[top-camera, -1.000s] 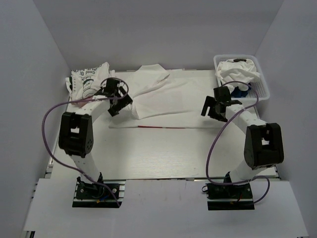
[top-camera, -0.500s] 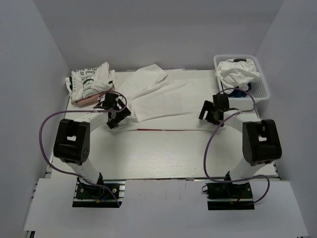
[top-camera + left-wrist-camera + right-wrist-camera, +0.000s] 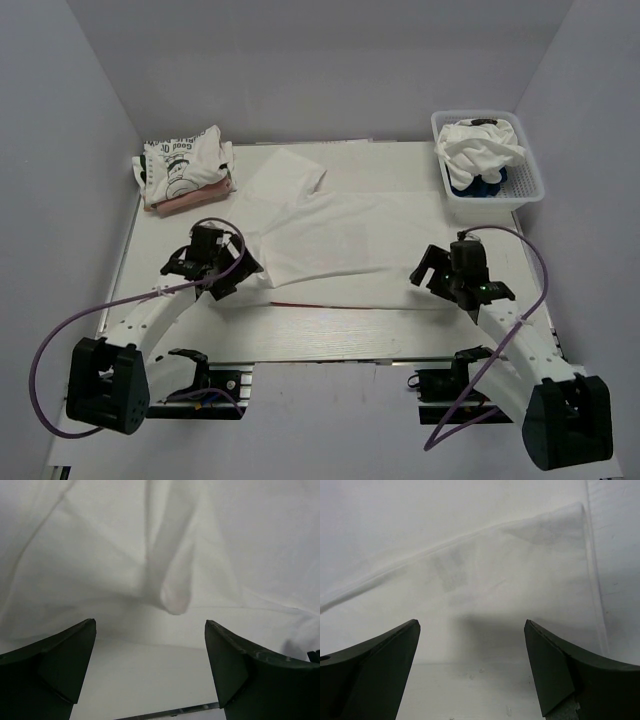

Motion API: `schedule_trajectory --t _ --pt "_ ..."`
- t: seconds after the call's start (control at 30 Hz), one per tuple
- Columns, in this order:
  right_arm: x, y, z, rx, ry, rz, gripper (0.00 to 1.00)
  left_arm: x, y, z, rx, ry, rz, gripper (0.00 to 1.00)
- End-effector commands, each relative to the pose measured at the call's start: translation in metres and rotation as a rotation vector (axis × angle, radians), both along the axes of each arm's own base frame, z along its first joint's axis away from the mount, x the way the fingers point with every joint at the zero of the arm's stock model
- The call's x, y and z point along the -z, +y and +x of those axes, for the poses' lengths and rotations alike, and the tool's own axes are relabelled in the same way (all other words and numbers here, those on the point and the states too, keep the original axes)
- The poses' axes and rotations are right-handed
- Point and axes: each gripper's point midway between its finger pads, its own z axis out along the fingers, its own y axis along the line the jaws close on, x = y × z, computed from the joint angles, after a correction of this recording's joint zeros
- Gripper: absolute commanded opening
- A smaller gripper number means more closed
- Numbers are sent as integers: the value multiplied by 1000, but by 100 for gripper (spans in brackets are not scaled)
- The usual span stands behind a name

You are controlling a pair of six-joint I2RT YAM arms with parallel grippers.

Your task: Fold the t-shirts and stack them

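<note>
My left gripper should next grab the white t-shirt's soft raised fold by its near edge. Then it can pull that cloth [image 3: 175, 580] toward the back for folding.
A white t-shirt [image 3: 335, 225] lies spread across the middle of the table, one sleeve reaching toward the back. My left gripper [image 3: 232, 272] hovers open at its near left edge; in the left wrist view a soft fold of the cloth [image 3: 175, 580] lies just ahead of the empty jaws [image 3: 150, 632]. My right gripper [image 3: 432, 278] is open at the near right corner, and that corner [image 3: 540, 555] shows beyond its empty jaws [image 3: 472, 630]. A stack of folded t-shirts [image 3: 185, 170], white with lettering over a pinkish one, sits at the back left.
A white lattice basket [image 3: 525, 185] at the back right holds a crumpled white shirt [image 3: 480, 145] over a blue one [image 3: 478, 185]. A thin red line [image 3: 300, 303] runs along the spread shirt's near edge. Grey walls enclose the table.
Both arms have drawn back toward the near edge. The white shirt now lies flatter and its near edge is closer to the front.
</note>
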Motion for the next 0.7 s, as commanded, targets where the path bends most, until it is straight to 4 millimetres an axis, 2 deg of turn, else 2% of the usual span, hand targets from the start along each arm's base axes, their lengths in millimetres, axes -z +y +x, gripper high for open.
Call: schedule_trajectory --t 0.0,0.13,0.2,0.23,0.27,0.3,0.37,0.43,0.47,0.53,0.57,0.63,0.67 --pt "-34 -5 15 22 -84 -20 90 -40 -28 19 130 -95 -73 99" --pt "-44 -4 26 17 -119 -23 90 -36 -46 31 221 -67 -65 99" --pt "-44 -9 30 34 -108 -53 90 -19 -51 30 255 -2 -32 99" --pt "-44 -10 30 35 -104 -60 90 -20 -56 33 279 3 -12 98" --pt "-40 -11 31 36 -83 -71 90 -18 -58 36 283 8 -2 96" --pt "-40 -16 32 55 -81 -86 90 -8 -60 33 305 47 14 94" --pt "-36 -18 30 57 -51 -103 90 -7 -65 33 321 69 46 90" --pt "-33 -20 29 67 -35 -115 90 1 -58 33 303 107 105 84" --pt "-32 -21 29 68 -32 -117 90 4 -59 32 309 111 125 74" --pt "-32 -23 30 73 -31 -131 90 4 -59 36 304 108 157 62" --pt "-34 -24 31 80 -34 -136 90 6 -61 38 301 119 168 47" --pt "-35 -27 31 91 -37 -150 90 9 -62 39 305 131 185 27" --pt "-37 -28 32 94 -43 -152 90 13 -61 41 301 141 196 0"
